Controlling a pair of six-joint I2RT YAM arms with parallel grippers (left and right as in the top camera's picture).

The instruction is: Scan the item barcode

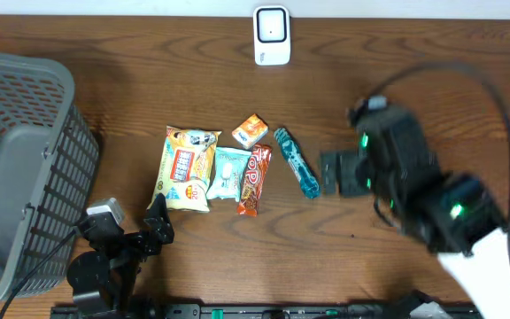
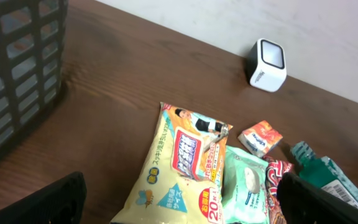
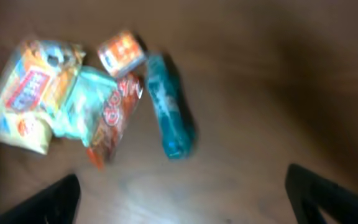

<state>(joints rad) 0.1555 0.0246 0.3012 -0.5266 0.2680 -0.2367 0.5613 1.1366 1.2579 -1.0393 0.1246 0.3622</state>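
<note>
The teal bottle's barcode label should stay uncovered to scan, so my right gripper next needs to grab the bottle across its sides, by its near end [image 1: 306, 182] [image 3: 176, 138].
Several items lie mid-table: a yellow packet [image 1: 186, 168] [image 2: 185, 155], a mint packet [image 1: 229, 173], a red bar [image 1: 254, 180], a small orange box [image 1: 250, 131] [image 3: 120, 53] and a teal bottle [image 1: 295, 161] [image 3: 171, 109]. The white barcode scanner [image 1: 272, 35] [image 2: 267, 65] stands at the far edge. My right gripper [image 1: 333, 173] [image 3: 188, 199] hangs open and empty just right of the teal bottle; its view is blurred. My left gripper [image 1: 156, 223] [image 2: 185, 208] is open near the yellow packet's near end, holding nothing.
A grey mesh basket [image 1: 16, 159] [image 2: 17, 68] fills the left side of the table. Bare wood lies between the items and the scanner, and to the right of the teal bottle.
</note>
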